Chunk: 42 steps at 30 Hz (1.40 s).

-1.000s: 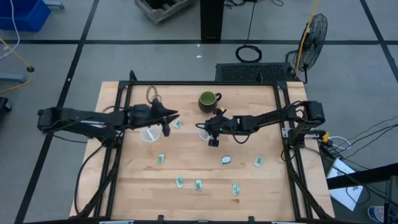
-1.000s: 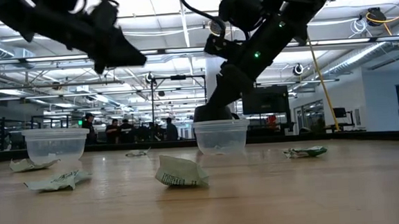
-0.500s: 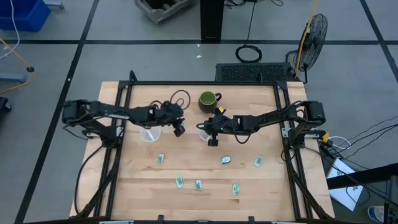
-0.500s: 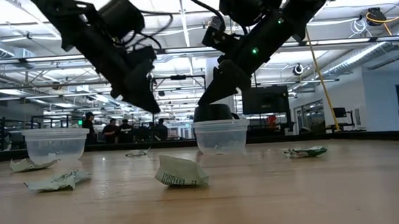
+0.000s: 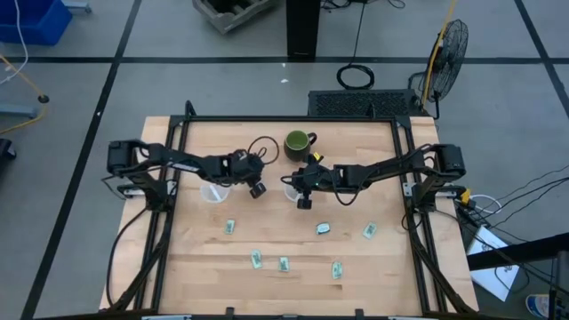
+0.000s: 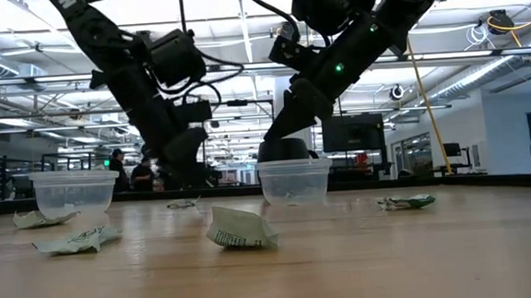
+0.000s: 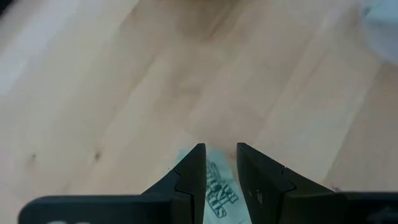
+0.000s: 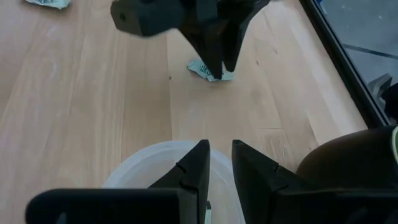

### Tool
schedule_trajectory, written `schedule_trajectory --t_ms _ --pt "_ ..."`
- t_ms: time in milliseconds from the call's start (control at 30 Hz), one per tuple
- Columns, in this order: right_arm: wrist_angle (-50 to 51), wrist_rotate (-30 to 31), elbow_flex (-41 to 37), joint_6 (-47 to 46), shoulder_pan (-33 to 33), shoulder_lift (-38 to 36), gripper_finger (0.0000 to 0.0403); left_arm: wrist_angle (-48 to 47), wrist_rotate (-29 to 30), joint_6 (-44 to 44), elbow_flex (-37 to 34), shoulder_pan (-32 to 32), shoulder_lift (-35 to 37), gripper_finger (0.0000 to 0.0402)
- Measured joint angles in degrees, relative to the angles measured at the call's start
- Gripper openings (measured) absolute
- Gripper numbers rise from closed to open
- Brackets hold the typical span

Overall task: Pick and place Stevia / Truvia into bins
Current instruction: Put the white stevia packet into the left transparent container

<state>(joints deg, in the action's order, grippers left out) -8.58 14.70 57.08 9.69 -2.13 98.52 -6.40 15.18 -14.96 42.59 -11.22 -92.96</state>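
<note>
My left gripper has to take hold of the Stevia sachet by its printed middle (image 7: 221, 191), so that the sachet can go to the clear bin.
Several small pale green and white Stevia sachets lie flat on the wooden table, most scattered across the middle and near half (image 5: 284, 263). Two clear cups stand mid-table, the left (image 5: 212, 192) and the right (image 5: 290, 190). My left gripper (image 5: 256, 188) points down between the cups onto one sachet (image 7: 217, 194), its fingers a narrow gap apart. My right gripper (image 8: 220, 155) hovers above the right cup (image 8: 143, 165), also with a narrow gap and nothing between the fingers. My left gripper comes from above, pointing down, at a sachet (image 8: 200, 68) that lies flat on the table. Its fingertips (image 8: 214, 70) stand over the sachet's middle. Whether they touch it, I cannot tell.
A dark green mug (image 5: 298, 142) stands just beyond the right cup, toward the far edge. A black rail frame (image 5: 404, 160) runs along the table's left, right and far sides. In the low view, crumpled sachets (image 6: 238, 229) lie in front of the cups.
My left gripper has swung toward the table's right, past the left cup, tipped to point down, and dropped onto the sachet between the cups.
</note>
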Motion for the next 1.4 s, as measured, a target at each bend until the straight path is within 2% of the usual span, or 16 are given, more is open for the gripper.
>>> schedule_trajectory --t_ms 400,500,667,800,933,1067,1200,1400 --pt "0.1 0.0 0.0 0.0 0.0 0.0 0.0063 0.7 2.3 -0.8 0.2 0.1 -4.3 0.0092" --pt "0.1 0.0 0.0 0.0 0.0 0.0 0.0064 0.9 2.5 -0.8 0.2 0.1 -4.3 0.0072" --pt "0.1 0.0 0.0 0.0 0.0 0.0 0.0063 0.9 4.4 -0.7 0.1 0.0 -4.5 0.0009" --pt "0.1 0.0 0.0 0.0 0.0 0.0 0.0063 1.8 5.8 -0.7 0.0 0.1 -3.8 0.0006" --pt "0.1 0.0 0.0 0.0 0.0 0.0 0.0064 0.8 5.5 -0.3 0.0 1.4 0.5 0.0005" --pt "0.3 0.0 0.0 0.0 0.0 0.0 0.0063 -2.6 5.5 -0.2 0.0 3.9 9.0 0.0004" --pt "0.3 0.0 0.0 -1.5 0.0 0.0 0.0063 -9.8 5.8 -1.5 0.0 7.3 19.1 0.0007" --pt "0.3 0.0 0.0 -2.0 0.0 0.0 0.0063 -28.2 10.4 -8.7 0.0 13.1 30.9 0.0003"
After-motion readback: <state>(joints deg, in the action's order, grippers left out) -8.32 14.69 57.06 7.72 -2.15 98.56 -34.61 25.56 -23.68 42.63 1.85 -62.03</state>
